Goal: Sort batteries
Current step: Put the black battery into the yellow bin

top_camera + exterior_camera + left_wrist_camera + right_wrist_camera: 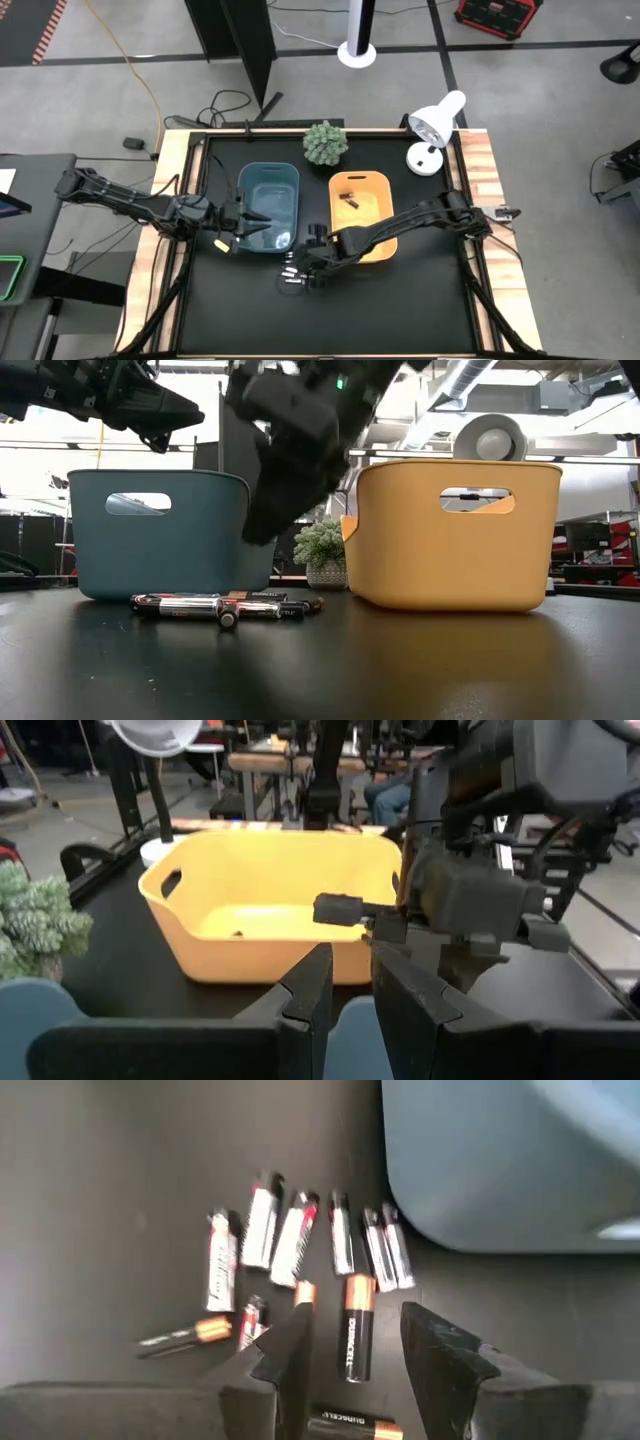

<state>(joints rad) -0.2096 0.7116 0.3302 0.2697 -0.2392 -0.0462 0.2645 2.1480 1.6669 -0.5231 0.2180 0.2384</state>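
Note:
The black-and-copper battery needs to be sorted into the yellow bin, so my right gripper will grab it by its black end [357,1360] next.
Several batteries [300,1270] lie loose on the black mat in front of the blue bin [270,205], some silver with red and black ends, some black with copper ends; the low view shows the batteries [220,605] lying on their sides. My right gripper [350,1350] hovers open above them, its fingers on either side of a black-and-copper battery [355,1330] without touching it; in the high view my right gripper [300,265] is at the bin's near corner. My left gripper [350,995] hangs over the blue bin with a narrow gap and nothing between its fingers. Two dark batteries [350,197] lie in the yellow bin [362,215].
A small potted plant [325,143] stands behind the bins, and a white desk lamp [435,130] is at the far right corner. The mat's near half [330,320] is bare but for the loose batteries toward the mat's middle. The two arms are apart, the right gripper near the blue bin's near right corner and the left over the bin's left side.

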